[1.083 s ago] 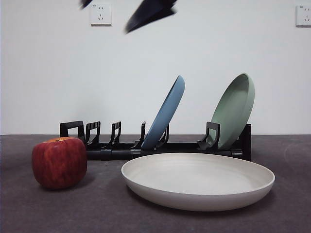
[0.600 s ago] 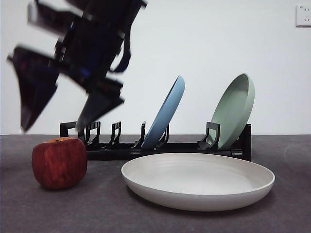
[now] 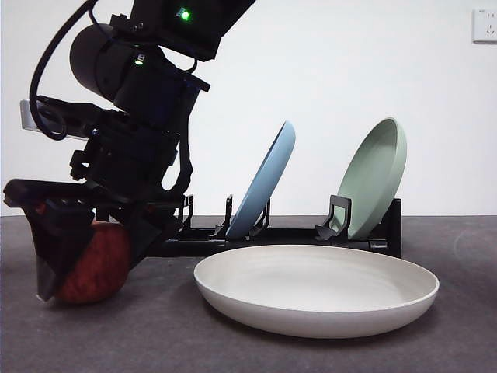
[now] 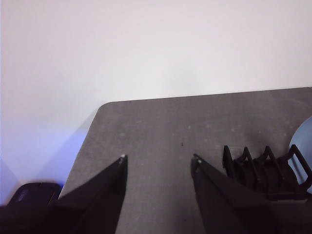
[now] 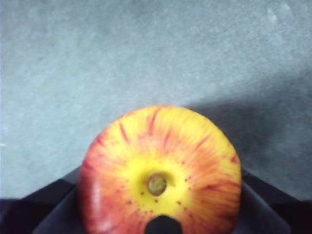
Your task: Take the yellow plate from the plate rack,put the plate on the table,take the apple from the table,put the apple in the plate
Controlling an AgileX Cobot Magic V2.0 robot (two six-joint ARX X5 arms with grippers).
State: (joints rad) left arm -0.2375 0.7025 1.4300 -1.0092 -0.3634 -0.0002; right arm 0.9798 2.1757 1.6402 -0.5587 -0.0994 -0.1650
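I will lift the apple (image 3: 99,263) by its round red sides with my right gripper next, to put it in the plate (image 3: 317,284).
The red apple (image 3: 99,263) sits on the table (image 3: 155,338) at the left. My right gripper (image 3: 89,278) has come down over it, jaws open and straddling it, one on each side. The right wrist view looks straight down on the apple (image 5: 161,161), its yellow top and stem between the right gripper's (image 5: 161,195) jaws. The white plate (image 3: 314,291) lies flat on the table right of the apple, in front of the plate rack (image 3: 295,233). My left gripper (image 4: 158,163) hangs open and holds nothing, above the table near the plate rack's (image 4: 253,163) end.
A blue plate (image 3: 268,179) and a pale green plate (image 3: 377,175) lean upright in the rack. The blue plate's edge (image 4: 303,146) shows in the left wrist view. The table's far corner and a white wall lie beyond the left gripper.
The right arm swung down from the top of the view to the left and now straddles the apple. The apple, plates and rack have not moved.
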